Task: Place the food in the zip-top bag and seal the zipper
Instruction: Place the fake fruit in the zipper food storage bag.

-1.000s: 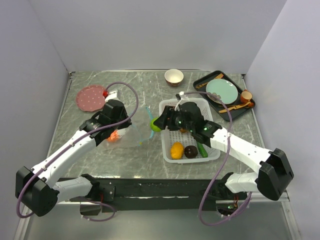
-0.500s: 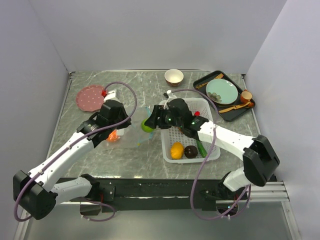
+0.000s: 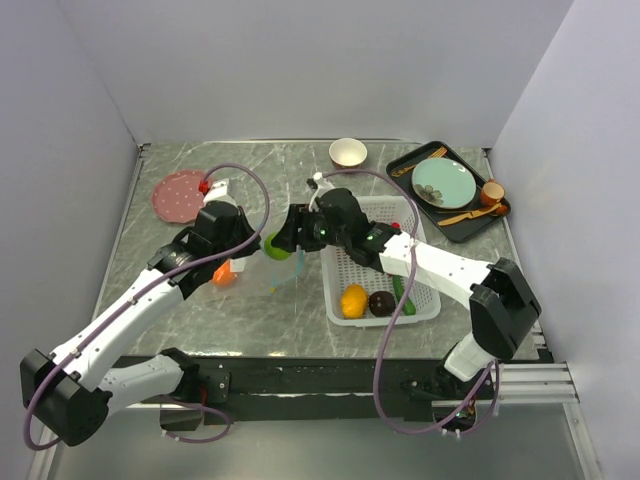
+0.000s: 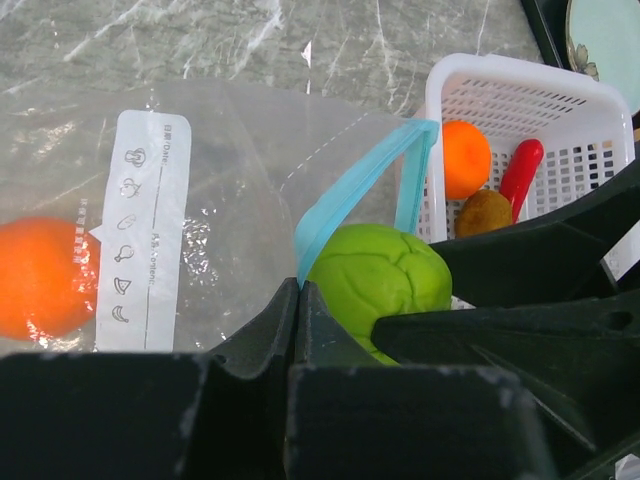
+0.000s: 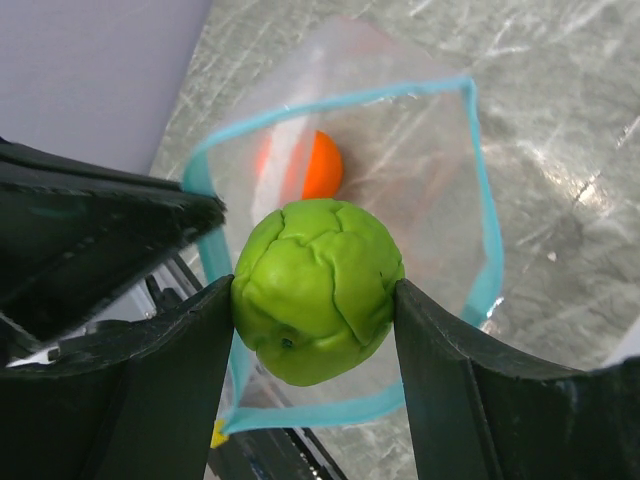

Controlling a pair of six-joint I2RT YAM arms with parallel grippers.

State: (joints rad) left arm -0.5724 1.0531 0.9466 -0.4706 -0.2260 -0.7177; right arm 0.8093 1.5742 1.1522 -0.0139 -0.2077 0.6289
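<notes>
The green cabbage (image 3: 277, 247) sits in the teal loop of the bag's opening and would land inside the bag, so it is now time for my right gripper to open.
My right gripper (image 5: 316, 300) is shut on the green cabbage (image 5: 318, 290) and holds it just above the open mouth of the zip-top bag (image 5: 420, 150). The teal zipper (image 5: 480, 200) forms a wide loop, and one orange (image 5: 320, 165) lies inside. My left gripper (image 4: 298, 285) is shut on the zipper (image 4: 350, 190) at the bag's near edge and holds the mouth up. In the top view the cabbage (image 3: 277, 247) sits between both grippers. The white basket (image 3: 358, 268) holds a yellow fruit (image 3: 353, 300), a dark round fruit (image 3: 381, 303), a green pepper (image 3: 404, 300), an orange (image 4: 466, 158), a kiwi (image 4: 485, 212) and a red chili (image 4: 520, 175).
A pink plate (image 3: 181, 194) lies at the back left and a small bowl (image 3: 347, 153) at the back middle. A black tray (image 3: 462, 230) at the back right carries a teal plate (image 3: 445, 183), wooden spoons and a brown cup (image 3: 492, 192). Walls close in three sides.
My right arm has swung left from above the basket, carrying the green cabbage to the bag's mouth. My left gripper has kept its hold on the bag's edge and shifted slightly.
</notes>
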